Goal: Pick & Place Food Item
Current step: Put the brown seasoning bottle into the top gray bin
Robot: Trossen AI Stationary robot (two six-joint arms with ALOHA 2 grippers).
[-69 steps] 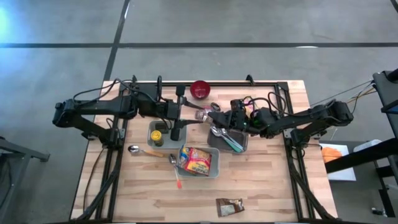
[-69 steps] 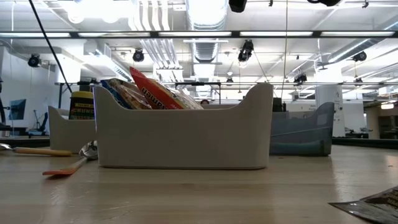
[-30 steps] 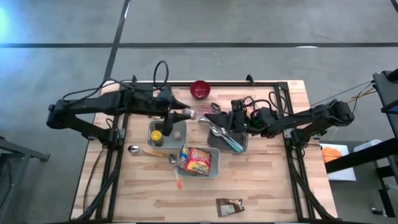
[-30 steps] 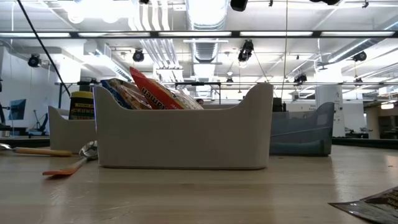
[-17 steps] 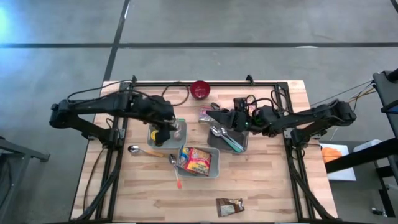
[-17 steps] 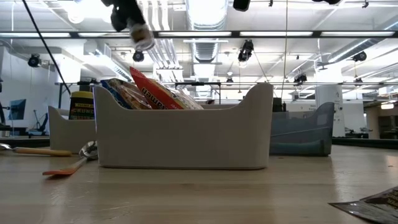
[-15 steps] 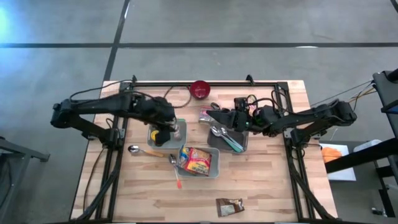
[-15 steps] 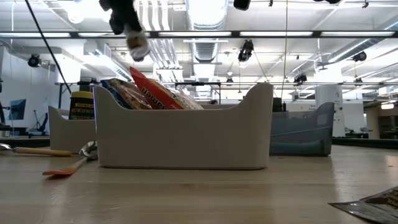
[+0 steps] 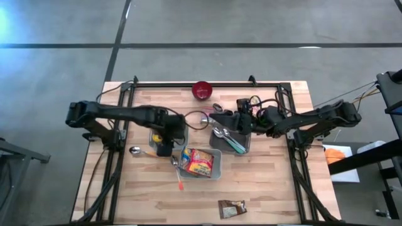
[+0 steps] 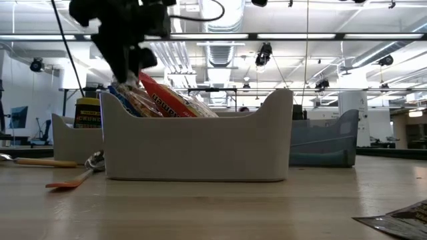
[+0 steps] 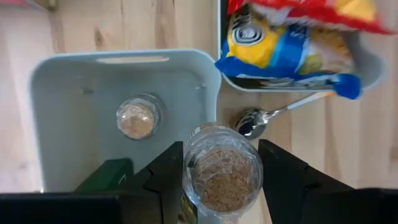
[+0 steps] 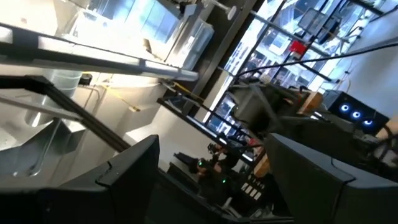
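Note:
The glass jar (image 11: 221, 171) is still above the pale bin, near the side (image 11: 213, 102) beside the spoon, so it's too early to let go. My left gripper should keep holding it and lower it about 8 cm into the pale bin first.
My left gripper (image 11: 221, 186) is shut on a small glass jar (image 11: 221, 171) of brown granules. It hangs over the pale bin (image 11: 56, 124), at the wall next to the white bin (image 9: 217, 168). In the pale bin stand a second small jar (image 11: 138, 119) and a yellow-lidded jar (image 10: 87, 112). A red-and-yellow food packet (image 9: 200, 162) lies in the white bin. In the low view my left gripper (image 10: 123, 53) shows above both bins. My right gripper (image 9: 217, 117) stands open and raised above the grey bin (image 9: 246, 145), with nothing between its fingers. My left gripper pinches the jar's glass sides (image 11: 189, 168) between its two fingers (image 11: 168, 180). The fingers come from above and point down. The jar sits lifted clear of the bin, its round end toward the wrist camera.
The grey bin holds cutlery. A red bowl (image 9: 201, 90) stands at the far edge, and a brown packet (image 9: 232, 208) lies near the front edge. A metal spoon (image 9: 139, 151) and an orange-handled spoon (image 9: 178, 176) lie on the wood beside the bins.
My left gripper has come down and gone toward the table's left and near edges. It has tipped from nearly level to pointing down. The jar went with it, from the gap between the two arms to above the pale bin.

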